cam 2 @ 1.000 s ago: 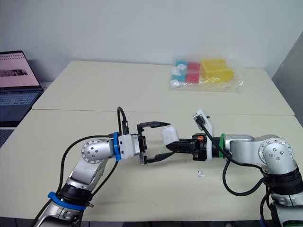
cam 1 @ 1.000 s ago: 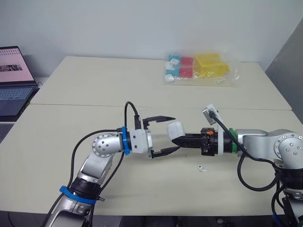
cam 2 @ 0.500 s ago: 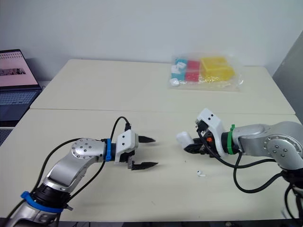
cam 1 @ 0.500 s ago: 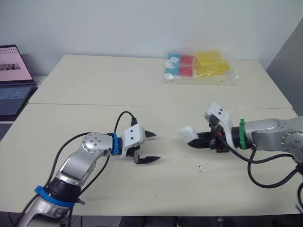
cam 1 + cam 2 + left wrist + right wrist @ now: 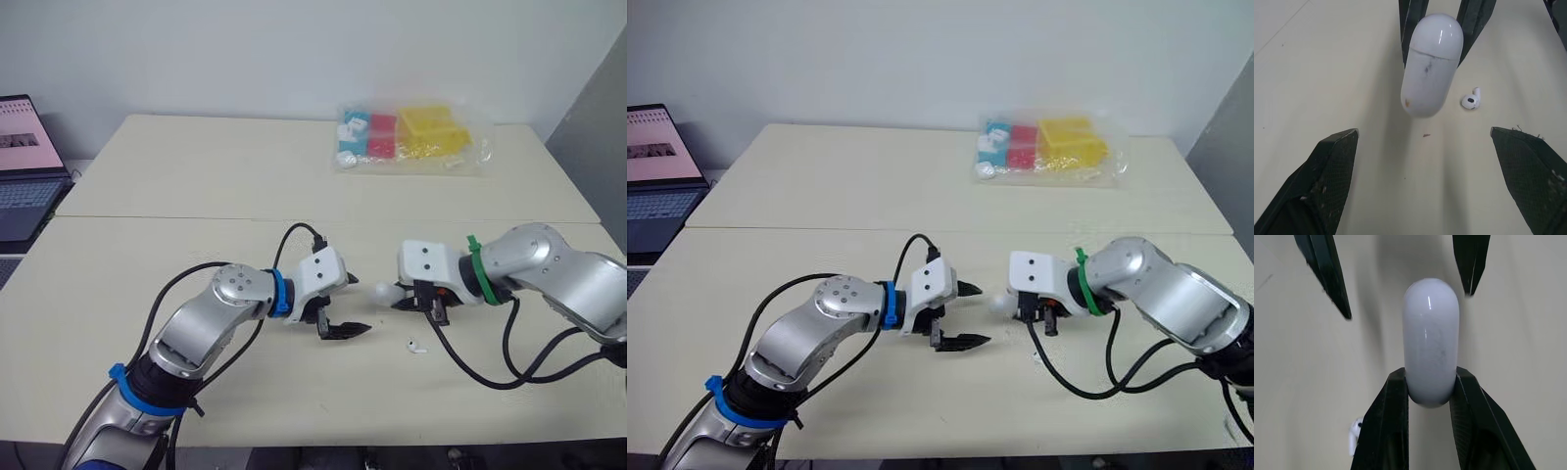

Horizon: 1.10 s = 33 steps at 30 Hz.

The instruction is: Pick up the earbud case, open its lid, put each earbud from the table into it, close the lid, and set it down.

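The black fingers of my right gripper already hold the lid end of the earbud case, so my left gripper will next grab the case by its free body end [image 5: 383, 295].
My right gripper [image 5: 400, 297] is shut on a white earbud case [image 5: 386, 292], which it holds just above the table a little right of centre. In the right wrist view the case [image 5: 1430, 340] sticks out from between the two black fingers [image 5: 1393, 423]. A thin seam runs across the case [image 5: 1431, 63] and its lid looks closed. My left gripper [image 5: 359, 306] is open and faces the case end-on, with its tips a short way off and not touching. One white earbud [image 5: 416, 346] lies on the table just right of the case, closer to me; it is also the earbud [image 5: 1470, 100].
A clear plastic bag [image 5: 407, 137] of yellow, red and blue items lies at the back of the table, right of centre. A laptop [image 5: 20, 166] sits off the left edge. A seam [image 5: 147, 217] crosses the tabletop.
The left gripper has moved right, up to the case, after the two had drawn apart. The right wrist has turned and the case sits lower, near the table.
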{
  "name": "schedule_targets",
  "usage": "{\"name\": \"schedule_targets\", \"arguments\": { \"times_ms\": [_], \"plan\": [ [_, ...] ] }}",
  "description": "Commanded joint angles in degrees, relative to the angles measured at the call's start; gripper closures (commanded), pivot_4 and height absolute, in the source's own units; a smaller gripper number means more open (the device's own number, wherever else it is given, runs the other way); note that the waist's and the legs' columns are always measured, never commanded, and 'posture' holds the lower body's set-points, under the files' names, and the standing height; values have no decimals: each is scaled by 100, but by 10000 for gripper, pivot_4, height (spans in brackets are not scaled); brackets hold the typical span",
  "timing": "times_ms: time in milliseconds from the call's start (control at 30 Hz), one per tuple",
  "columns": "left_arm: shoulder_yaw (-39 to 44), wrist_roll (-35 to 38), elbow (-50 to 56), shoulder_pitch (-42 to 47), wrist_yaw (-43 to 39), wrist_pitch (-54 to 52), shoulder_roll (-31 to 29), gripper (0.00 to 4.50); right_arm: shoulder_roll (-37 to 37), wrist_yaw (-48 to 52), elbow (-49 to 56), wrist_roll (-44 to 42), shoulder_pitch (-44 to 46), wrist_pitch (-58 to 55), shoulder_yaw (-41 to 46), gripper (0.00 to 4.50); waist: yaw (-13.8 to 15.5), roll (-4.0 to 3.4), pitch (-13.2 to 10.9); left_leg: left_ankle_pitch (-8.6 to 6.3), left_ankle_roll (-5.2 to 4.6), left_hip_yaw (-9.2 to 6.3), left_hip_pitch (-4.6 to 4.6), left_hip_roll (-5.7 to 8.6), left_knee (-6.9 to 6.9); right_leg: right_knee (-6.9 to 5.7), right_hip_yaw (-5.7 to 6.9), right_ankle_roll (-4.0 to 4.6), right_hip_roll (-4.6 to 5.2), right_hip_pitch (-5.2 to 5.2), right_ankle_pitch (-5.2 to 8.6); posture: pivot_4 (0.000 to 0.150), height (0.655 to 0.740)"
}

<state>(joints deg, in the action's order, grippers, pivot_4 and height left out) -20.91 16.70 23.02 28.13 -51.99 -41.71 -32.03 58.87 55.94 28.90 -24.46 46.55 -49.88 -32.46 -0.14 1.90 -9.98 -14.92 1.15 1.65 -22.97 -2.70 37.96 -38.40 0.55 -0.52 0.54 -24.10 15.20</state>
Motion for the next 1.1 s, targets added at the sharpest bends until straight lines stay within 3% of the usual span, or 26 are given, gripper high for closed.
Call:
{"name": "schedule_targets", "arguments": {
  "times_ms": [33, 700, 833, 1100],
  "plan": [
    [52, 4, 80, 159, -13, 131, 25, 0, -72, 165, 94, 117, 82, -128, 279, 37708, 2, 0, 0, 0, 0, 1, 1, 1, 2, -5, -2, 1, 1, -1, 0, 1500, 7378],
    [89, 187, 27, 356, -66, 133, 264, 0, -295, 481, 196, 540, -109, -216, 395, 37708, 1, 0, 0, 1, 0, 4, 9, 6, 14, -35, -5, 2, 8, -2, 1, 1500, 7378],
    [56, 165, 33, 328, -65, 179, 273, 9419, -332, 526, 213, 580, -149, -199, 439, 37708, 1, 0, 0, 1, 0, 3, 9, 7, 14, -36, -5, 2, 8, -2, 1, 1500, 7378],
    [36, 123, -24, 358, -130, 190, 232, 35739, -408, 565, 231, 615, -194, -178, 507, 37708, 1, 0, 0, 1, 0, 4, 9, 8, 15, -38, -5, 2, 8, -2, 1, 1500, 7378]
  ]
}}
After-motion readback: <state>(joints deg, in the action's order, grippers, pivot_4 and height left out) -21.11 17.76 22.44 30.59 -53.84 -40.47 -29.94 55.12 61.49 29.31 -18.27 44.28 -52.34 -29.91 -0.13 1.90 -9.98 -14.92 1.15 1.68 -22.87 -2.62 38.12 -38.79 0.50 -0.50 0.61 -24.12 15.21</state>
